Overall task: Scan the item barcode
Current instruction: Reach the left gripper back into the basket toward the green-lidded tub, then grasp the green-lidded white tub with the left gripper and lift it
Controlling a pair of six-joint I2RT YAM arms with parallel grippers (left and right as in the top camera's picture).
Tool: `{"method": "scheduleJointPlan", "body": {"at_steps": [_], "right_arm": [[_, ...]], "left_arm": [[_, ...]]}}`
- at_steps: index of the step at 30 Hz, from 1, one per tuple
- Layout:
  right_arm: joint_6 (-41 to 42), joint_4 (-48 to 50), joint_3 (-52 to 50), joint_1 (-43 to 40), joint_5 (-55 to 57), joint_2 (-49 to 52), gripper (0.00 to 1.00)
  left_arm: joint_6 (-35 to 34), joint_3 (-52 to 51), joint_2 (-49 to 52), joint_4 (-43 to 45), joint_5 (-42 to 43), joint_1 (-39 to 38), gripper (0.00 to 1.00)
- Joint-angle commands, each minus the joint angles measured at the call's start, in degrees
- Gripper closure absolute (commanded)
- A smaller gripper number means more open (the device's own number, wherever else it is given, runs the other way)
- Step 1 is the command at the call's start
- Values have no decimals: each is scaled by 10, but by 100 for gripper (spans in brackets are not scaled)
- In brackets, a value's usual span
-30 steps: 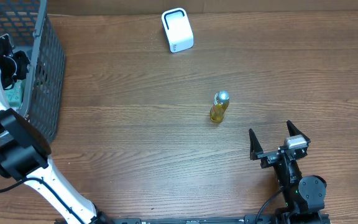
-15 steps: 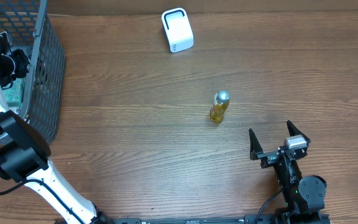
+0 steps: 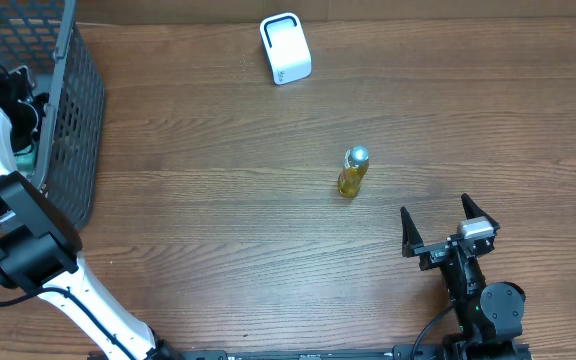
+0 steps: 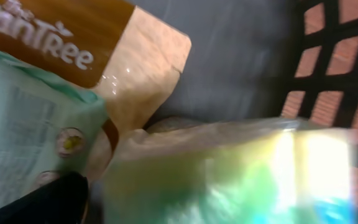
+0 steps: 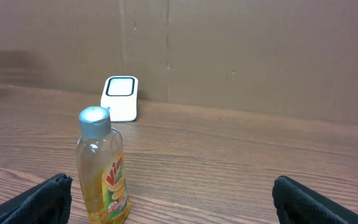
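Observation:
The green and yellow packet (image 4: 229,174) fills the gap beside my visible finger, its upper edge free. It is now time for my left gripper to close, which would catch the packet.
My left gripper (image 3: 26,105) is down inside the dark mesh basket (image 3: 76,120) at the table's left edge, jaws wide apart. In the left wrist view one dark finger (image 4: 45,200) shows at the lower left. A blurred green and yellow packet (image 4: 229,174) lies close in front of it, and I cannot tell whether they touch. A mint-green packet (image 4: 23,118) and a brown pouch (image 4: 120,56) lie behind. The white scanner (image 3: 285,48) stands at the far edge. A yellow dish-soap bottle (image 3: 353,172) stands upright mid-table. My right gripper (image 3: 450,228) rests open and empty near the front right.
The basket's tall wall stands between my left gripper and the rest of the table. In the right wrist view the bottle (image 5: 102,168) is ahead to the left and the scanner (image 5: 120,98) is farther back, before a brown cardboard wall (image 5: 260,56).
My left gripper has shifted a little to the right and lower within the basket. The right arm, bottle and scanner have not moved.

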Motion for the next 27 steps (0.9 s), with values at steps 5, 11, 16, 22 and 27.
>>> {"method": "scheduleJointPlan", "body": {"at_steps": [5, 11, 16, 22, 27], "right_arm": [[-1, 2, -6, -2, 3, -4, 0], [-1, 2, -6, -2, 3, -4, 0], [-1, 2, -6, -2, 3, -4, 0], [-1, 2, -6, -2, 3, -4, 0], [-1, 2, -6, -2, 3, -4, 0]], "left_arm": [[11, -12, -21, 21, 5, 1, 22], [11, -9, -22, 24, 5, 1, 37], [10, 18, -37, 10, 5, 1, 55], [-11, 73, -94, -1, 5, 1, 56], [-31, 102, -189, 18, 5, 1, 60]]}}
